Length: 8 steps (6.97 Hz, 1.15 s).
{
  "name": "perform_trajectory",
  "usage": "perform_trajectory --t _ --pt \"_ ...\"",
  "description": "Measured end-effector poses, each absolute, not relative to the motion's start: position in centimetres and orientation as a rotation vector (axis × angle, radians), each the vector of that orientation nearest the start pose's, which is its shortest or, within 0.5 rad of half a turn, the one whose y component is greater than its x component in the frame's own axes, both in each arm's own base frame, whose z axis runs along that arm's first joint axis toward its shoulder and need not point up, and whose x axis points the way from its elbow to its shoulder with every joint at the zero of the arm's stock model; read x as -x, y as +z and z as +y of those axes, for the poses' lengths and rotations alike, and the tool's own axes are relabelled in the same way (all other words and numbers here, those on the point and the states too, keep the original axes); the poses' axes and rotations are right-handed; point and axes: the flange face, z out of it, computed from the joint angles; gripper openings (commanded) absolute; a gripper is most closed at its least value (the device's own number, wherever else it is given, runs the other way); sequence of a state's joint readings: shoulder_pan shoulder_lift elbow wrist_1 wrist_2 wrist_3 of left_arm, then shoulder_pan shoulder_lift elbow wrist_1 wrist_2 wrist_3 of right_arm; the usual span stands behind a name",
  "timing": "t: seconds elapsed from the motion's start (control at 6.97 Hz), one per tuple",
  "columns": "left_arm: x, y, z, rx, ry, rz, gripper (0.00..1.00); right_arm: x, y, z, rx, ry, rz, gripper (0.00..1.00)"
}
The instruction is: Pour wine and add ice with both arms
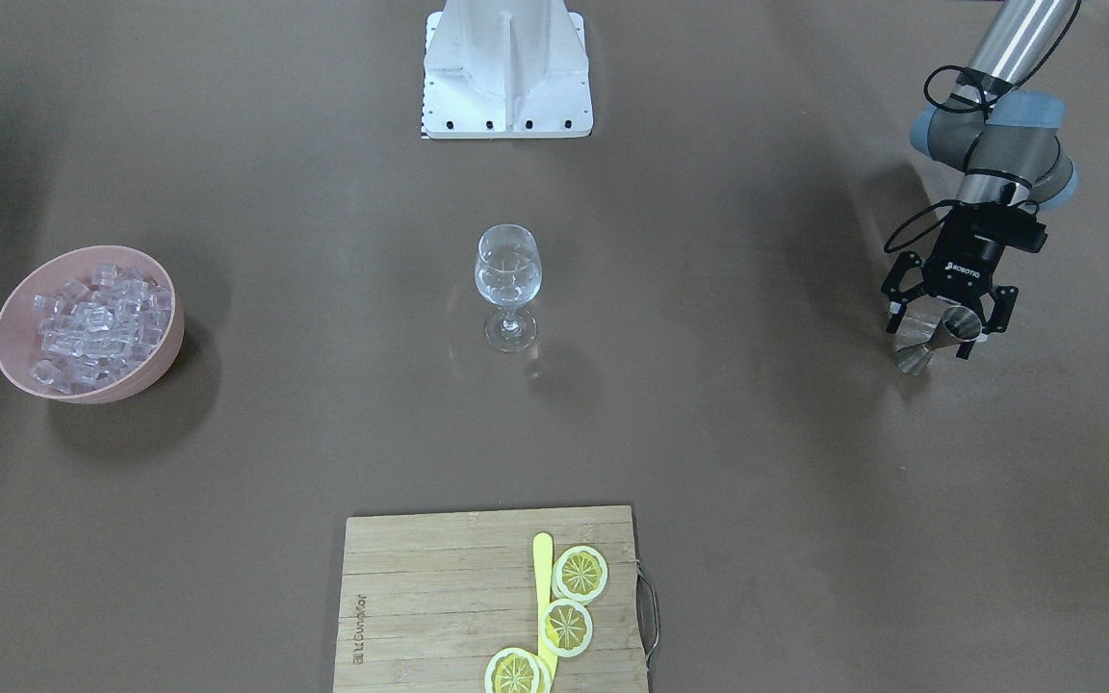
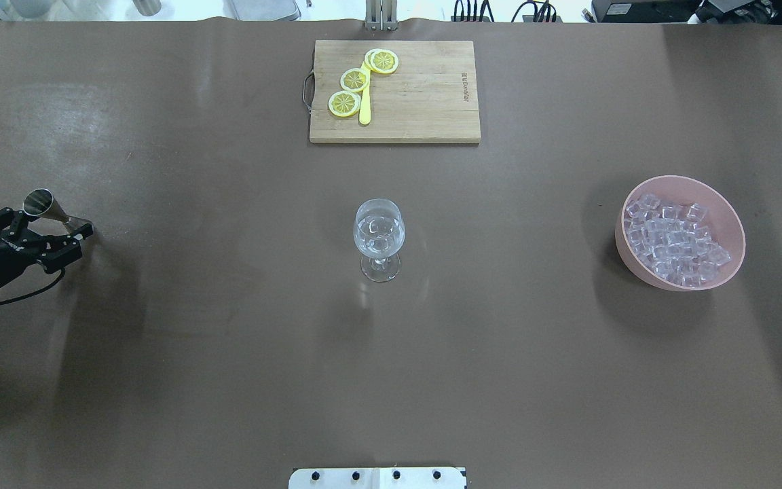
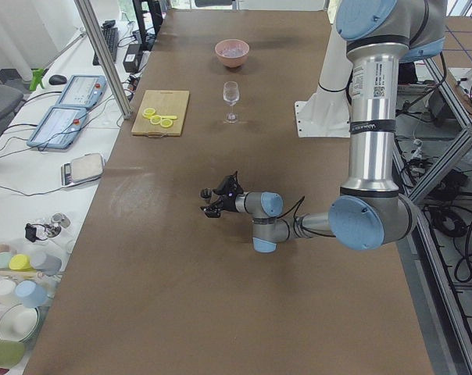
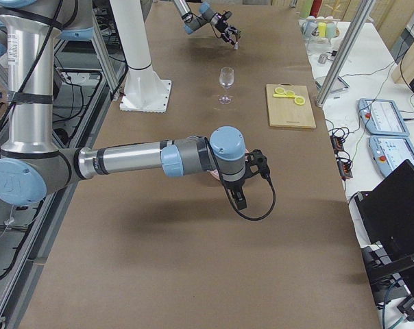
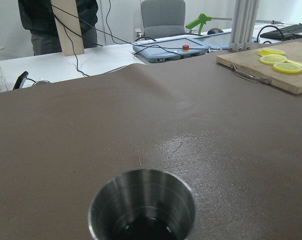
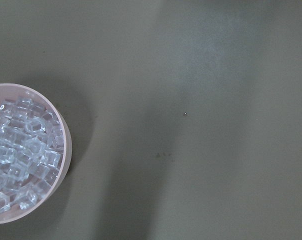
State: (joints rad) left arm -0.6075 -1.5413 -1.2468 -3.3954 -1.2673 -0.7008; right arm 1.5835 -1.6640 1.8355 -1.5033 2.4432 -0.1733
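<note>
I should grab the steel jigger with my left gripper next by its narrow middle (image 1: 933, 345), because the jigger widens into sloping cups at both ends.
The wine glass (image 1: 508, 279) stands at the table's middle with a little clear wine in it, and also shows in the overhead view (image 2: 379, 234). The ice (image 1: 97, 322) is heaped in a pink bowl (image 2: 737, 234), and shows in the right wrist view (image 6: 21, 160). My left gripper (image 1: 935, 337) lies low at the table's left end, open, its fingers either side of a steel jigger (image 2: 41, 202) that stands on the table. The jigger's mouth fills the bottom of the left wrist view (image 5: 142, 210). My right gripper (image 4: 240, 199) hangs above bare table to the right of the bowl; it is open.
A wooden cutting board (image 2: 425, 95) with lemon slices (image 2: 355, 79) and a yellow stick lies at the far edge, opposite the robot. The white pedestal (image 1: 506, 77) stands at the robot's side. Bare brown table lies between glass, bowl and jigger.
</note>
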Motion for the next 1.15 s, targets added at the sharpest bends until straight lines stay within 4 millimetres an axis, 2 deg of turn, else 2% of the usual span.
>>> perform_trajectory --t 0.14,0.29,0.86,1.0,1.15 --pt "-28.65 63.19 -39.77 -1.163 -0.011 0.912 0.94 -6.31 55.57 -45.79 -0.307 -0.255 -0.845 1.0" --pt "-28.76 63.11 -39.85 -1.163 -0.011 0.912 0.73 -6.33 55.5 -45.78 -0.308 -0.255 -0.844 1.0" --pt "-28.58 63.21 -39.63 -1.16 -0.005 0.92 0.29 -6.33 55.49 -45.72 -0.308 -0.255 -0.844 1.0" --pt "-28.44 63.2 -39.54 -1.16 -0.004 0.923 0.11 -6.31 55.49 -45.72 -0.308 -0.255 -0.845 1.0" --pt "-28.37 63.1 -39.51 -1.161 -0.006 0.927 0.0 -6.31 55.58 -45.64 -0.306 -0.254 -0.845 1.0"
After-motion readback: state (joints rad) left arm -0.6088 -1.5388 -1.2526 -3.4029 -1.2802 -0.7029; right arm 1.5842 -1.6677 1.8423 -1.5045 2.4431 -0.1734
